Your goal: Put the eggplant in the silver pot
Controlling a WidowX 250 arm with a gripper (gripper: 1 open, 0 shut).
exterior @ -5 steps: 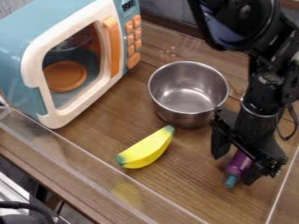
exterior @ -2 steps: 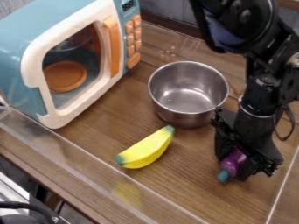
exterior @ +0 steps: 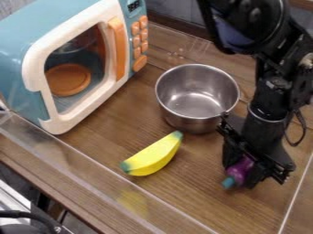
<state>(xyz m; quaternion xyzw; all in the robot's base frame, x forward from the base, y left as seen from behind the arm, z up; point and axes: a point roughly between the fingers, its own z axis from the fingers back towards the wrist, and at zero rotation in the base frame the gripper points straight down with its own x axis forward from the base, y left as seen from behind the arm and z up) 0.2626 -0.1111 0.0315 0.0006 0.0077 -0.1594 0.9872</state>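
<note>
The eggplant is over bare wood, short of the silver pot's rim, so my gripper needs to move the eggplant [exterior: 243, 171] toward the pot before letting it go.
The eggplant [exterior: 243, 171] lies on the wooden table at the lower right, purple with its teal stem end [exterior: 229, 182] pointing toward the front. My gripper [exterior: 253, 164] points straight down over it, and its black fingers are shut on the eggplant's body, hiding most of it. The silver pot [exterior: 196, 93] stands empty just up and left of the gripper, a short gap away.
A yellow toy banana [exterior: 152, 155] lies left of the eggplant. A teal toy microwave [exterior: 68, 57] with its door closed fills the back left. The table's front edge [exterior: 146, 206] runs diagonally below the banana.
The gripper has sunk onto the eggplant and its fingers have closed in on it. The eggplant has shifted slightly left between the fingers.
</note>
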